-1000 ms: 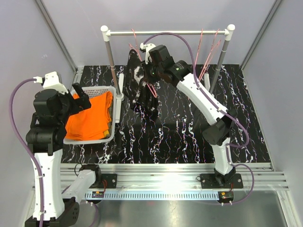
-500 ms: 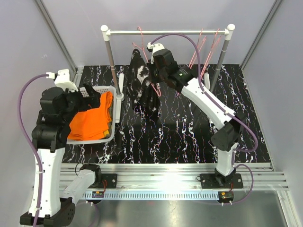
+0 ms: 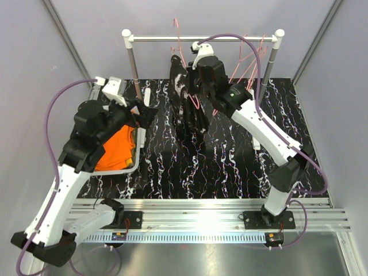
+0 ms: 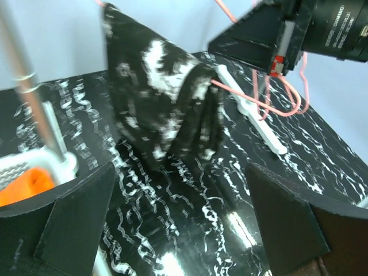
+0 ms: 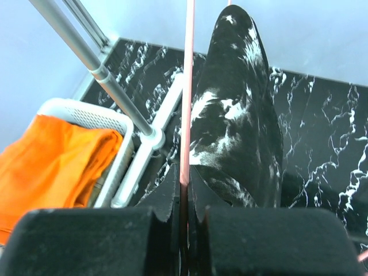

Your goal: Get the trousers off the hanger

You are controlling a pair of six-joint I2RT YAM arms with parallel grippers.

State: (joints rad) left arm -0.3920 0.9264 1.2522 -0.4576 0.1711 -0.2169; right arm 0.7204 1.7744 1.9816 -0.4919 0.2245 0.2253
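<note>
The trousers are on the hanger. My left gripper should next grab them from the basket side by the cloth below the hanger-bar fold [image 3: 181, 88] [image 4: 161, 87] to slide them off the hanger.
The black trousers [image 3: 187, 109] with white splashes hang on a pink wire hanger [image 3: 196, 102] below the rail. My right gripper [image 3: 192, 91] is shut on that hanger; in the right wrist view the pink wire [image 5: 187, 115] runs straight between its jaws [image 5: 184, 190], with the trousers [image 5: 241, 126] just beyond. My left gripper [image 3: 145, 115] stands open, left of the trousers and apart from them. Its view shows the trousers [image 4: 167, 109] ahead and nothing between its fingers [image 4: 75, 224]. Plain orange trousers [image 3: 118, 150] lie in the basket.
A white basket [image 3: 131, 167] sits at the left, beside the rack's left post [image 3: 134, 69]. The rail [image 3: 230, 39] carries several more pink hangers [image 3: 248, 57] at the right. White rack feet [image 4: 256, 118] lie on the black marbled table [image 3: 230, 167].
My right gripper has closed on the pink hanger and shifted right and up with the black trousers. My left arm has swung from over the basket toward the rack, still open.
</note>
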